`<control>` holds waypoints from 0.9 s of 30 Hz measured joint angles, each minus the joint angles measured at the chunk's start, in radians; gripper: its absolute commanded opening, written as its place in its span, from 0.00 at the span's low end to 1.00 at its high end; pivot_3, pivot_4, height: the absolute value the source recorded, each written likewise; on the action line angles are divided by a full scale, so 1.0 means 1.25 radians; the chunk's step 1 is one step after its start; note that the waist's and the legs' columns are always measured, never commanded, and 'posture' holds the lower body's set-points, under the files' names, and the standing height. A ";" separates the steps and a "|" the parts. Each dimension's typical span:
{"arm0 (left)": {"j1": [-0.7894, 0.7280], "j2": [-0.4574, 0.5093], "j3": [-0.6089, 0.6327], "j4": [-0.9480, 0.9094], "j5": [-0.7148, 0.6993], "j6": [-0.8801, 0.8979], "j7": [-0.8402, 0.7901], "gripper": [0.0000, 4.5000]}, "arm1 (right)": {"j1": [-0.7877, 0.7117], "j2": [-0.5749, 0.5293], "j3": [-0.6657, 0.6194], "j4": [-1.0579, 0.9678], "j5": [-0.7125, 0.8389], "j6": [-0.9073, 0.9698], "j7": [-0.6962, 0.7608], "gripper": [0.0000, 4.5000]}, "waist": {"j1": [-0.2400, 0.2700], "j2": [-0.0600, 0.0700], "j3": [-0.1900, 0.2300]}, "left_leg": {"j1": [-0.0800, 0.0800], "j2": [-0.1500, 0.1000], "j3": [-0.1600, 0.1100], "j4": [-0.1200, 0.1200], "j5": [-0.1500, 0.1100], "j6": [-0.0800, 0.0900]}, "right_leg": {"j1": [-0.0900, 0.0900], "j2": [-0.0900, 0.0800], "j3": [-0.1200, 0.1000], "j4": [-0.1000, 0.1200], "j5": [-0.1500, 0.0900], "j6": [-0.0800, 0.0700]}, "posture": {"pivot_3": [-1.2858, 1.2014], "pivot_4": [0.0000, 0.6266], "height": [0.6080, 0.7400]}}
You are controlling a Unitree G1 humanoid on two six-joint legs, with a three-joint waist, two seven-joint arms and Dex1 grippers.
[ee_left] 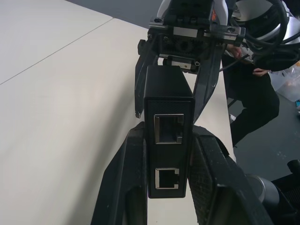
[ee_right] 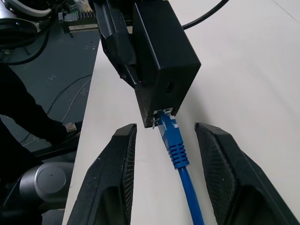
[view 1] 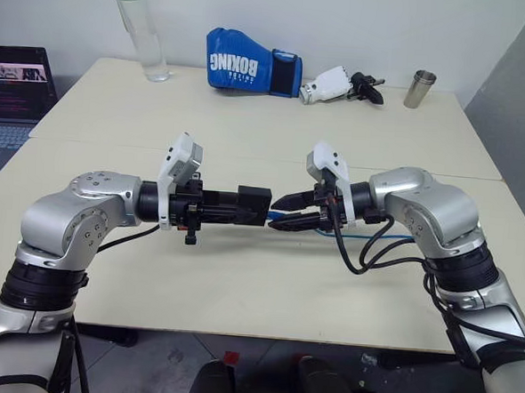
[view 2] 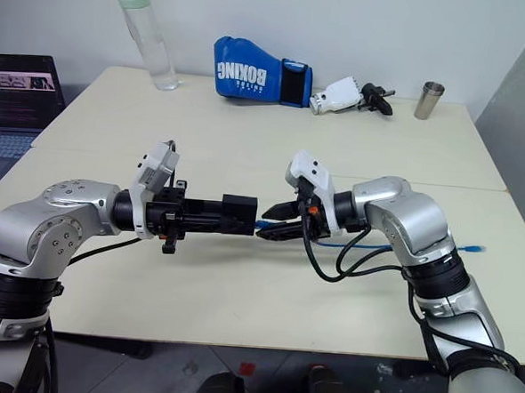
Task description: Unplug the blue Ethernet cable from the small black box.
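Observation:
My right gripper's fingers are beside the blue plug (ee_right: pixel 172 140), near the black box's port, and should close on it.
The small black box (view 1: pixel 255 200) is held level above the table, with my left gripper (view 1: pixel 244 204) shut on its sides. In the left wrist view the box (ee_left: pixel 168 93) shows two empty ports between my fingers (ee_left: pixel 123 183). The blue Ethernet cable (ee_right: pixel 182 164) is plugged into the box's far end (ee_right: pixel 164 61). My right gripper (ee_right: pixel 166 126) faces that end and stands open, one finger on each side of the plug and apart from it. From there the cable (view 2: pixel 366 247) trails back under my right arm onto the table.
At the table's far edge stand a clear water bottle (view 1: pixel 141 29), a blue boxing glove (view 1: pixel 250 73), a white and black tool (view 1: pixel 341 85) and a metal cup (view 1: pixel 420 88). A laptop (view 1: pixel 15 92) sits off the table's left side.

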State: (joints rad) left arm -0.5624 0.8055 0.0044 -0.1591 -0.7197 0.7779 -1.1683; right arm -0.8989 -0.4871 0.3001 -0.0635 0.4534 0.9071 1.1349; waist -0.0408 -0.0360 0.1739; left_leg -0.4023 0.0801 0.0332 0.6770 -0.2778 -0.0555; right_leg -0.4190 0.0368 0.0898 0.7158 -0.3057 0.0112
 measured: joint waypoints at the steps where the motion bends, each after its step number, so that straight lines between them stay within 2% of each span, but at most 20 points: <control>1: 0.000 0.000 0.000 0.000 0.000 0.000 0.000 0.18 | -0.005 0.001 0.004 0.011 0.000 -0.001 0.005 0.46 | 0.000 0.000 0.000 | 0.000 0.000 0.000 0.000 0.000 0.000 | 0.000 0.000 0.000 0.000 0.000 0.000 | 0.52 0.24 1.00; 27: 0.001 0.003 0.000 -0.023 -0.001 0.015 -0.001 0.18 | -0.051 0.007 0.031 0.086 -0.001 -0.014 0.097 0.46 | 0.000 0.000 0.000 | 0.000 0.000 0.000 0.000 0.000 0.000 | -0.001 0.000 0.000 0.000 0.000 0.000 | 0.52 0.24 1.00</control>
State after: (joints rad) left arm -0.5608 0.8088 0.0046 -0.1879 -0.7211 0.7965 -1.1690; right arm -0.9628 -0.4782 0.3385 0.0446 0.4515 0.8895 1.2564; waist -0.0411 -0.0359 0.1740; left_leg -0.4026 0.0804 0.0334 0.6767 -0.2779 -0.0554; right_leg -0.4197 0.0373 0.0894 0.7158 -0.3057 0.0112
